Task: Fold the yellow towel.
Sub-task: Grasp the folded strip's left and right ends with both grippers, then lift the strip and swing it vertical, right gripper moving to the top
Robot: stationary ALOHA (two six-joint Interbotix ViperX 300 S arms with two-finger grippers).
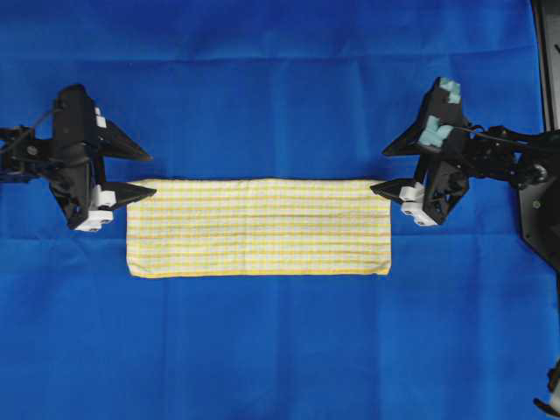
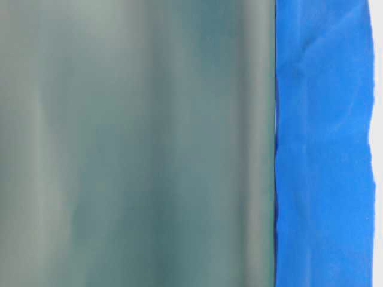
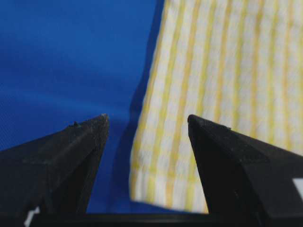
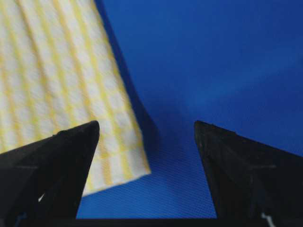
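Note:
The fingers stop short of the towel's corner, still above it, so it is too early to close. My right gripper should lower about 4 cm first, then close on it.
The yellow towel lies flat on the blue cloth as a long folded strip, running left to right. My left gripper hovers at its far left corner, jaws open and empty. In the left wrist view the towel has its corner below the gap of the left gripper. My right gripper stands open at the far right corner. The right wrist view shows the towel with its corner beside the left finger of the right gripper, and blue cloth fills the rest of the gap.
The large plain blue cloth covers the table all around the towel. A black frame runs down the right edge. The table-level view is mostly filled by a blurred grey-green surface, with blue cloth at its right.

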